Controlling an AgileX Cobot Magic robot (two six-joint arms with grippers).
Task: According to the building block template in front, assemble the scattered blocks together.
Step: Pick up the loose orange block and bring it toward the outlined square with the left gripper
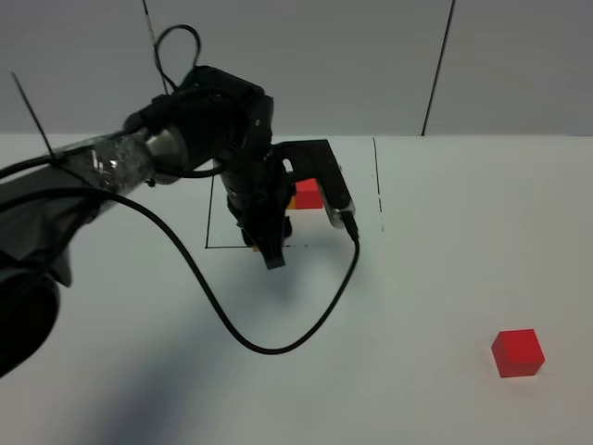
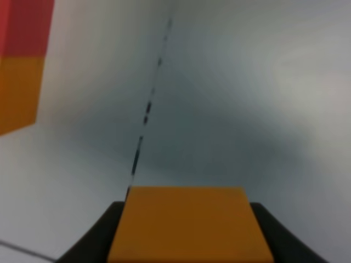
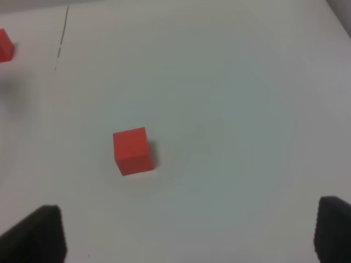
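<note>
My left gripper keeps hold of the orange cube for now until I lower it onto the nearer table, since the fingers hold it above the front line.
My left gripper (image 1: pixel 269 255) is shut on the orange cube (image 2: pixel 189 222), held low over the table at the front line of the drawn black frame (image 1: pixel 208 222). In the exterior view only a sliver of that orange cube (image 1: pixel 252 247) shows beside the fingers. The building block template (image 1: pixel 306 195) lies just behind the gripper, mostly hidden by the arm; the left wrist view shows the template (image 2: pixel 19 71) as red joined to orange. The loose red cube (image 1: pixel 517 352) sits alone at the front right. My right gripper (image 3: pixel 186 235) hovers open off to the side of the red cube (image 3: pixel 131 150), well above the table.
A black cable (image 1: pixel 278 343) loops from the left arm across the table's middle. A dashed black line (image 1: pixel 378 185) runs along the frame's right side. The wall stands right behind the table's far edge.
</note>
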